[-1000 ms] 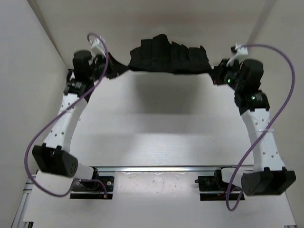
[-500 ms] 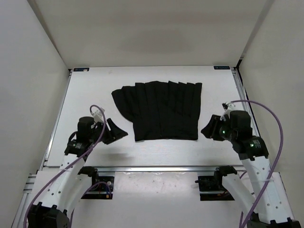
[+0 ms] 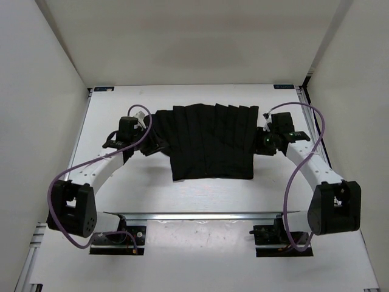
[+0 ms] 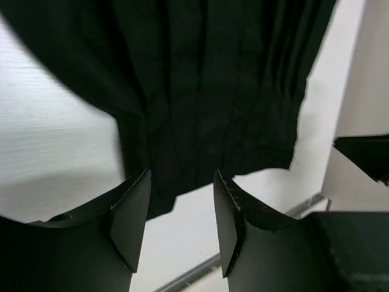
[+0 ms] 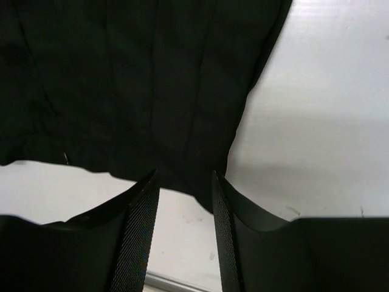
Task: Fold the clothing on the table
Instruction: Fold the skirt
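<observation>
My left gripper grabs the clothing's near corner (image 3: 175,177) (image 4: 155,208) on that gripper's side next, to fold the clothing's near edge over toward its far edge.
The clothing (image 3: 209,143), a black pleated garment, lies spread flat in the middle of the white table (image 3: 200,194). My left gripper (image 3: 155,146) is at its left edge, partway down. In the left wrist view this gripper (image 4: 181,182) stands open, with the clothing (image 4: 200,91) just beyond its tips and the clothing's lower corner and table showing between the fingers. My right gripper (image 3: 261,141) sits at the garment's right edge. In the right wrist view it (image 5: 184,179) is open too, the clothing's (image 5: 134,79) edge lying right at its fingertips.
An aluminium rail (image 3: 200,215) runs along the near edge above the arm bases, and another rail (image 3: 307,121) lines the right side. White walls enclose the table on the left, far and right sides. Purple cables loop from both arms.
A second ago both grippers held the clothing stretched up. They let go, it lay flat while both arms drew near, and now both open grippers are back at its side edges.
</observation>
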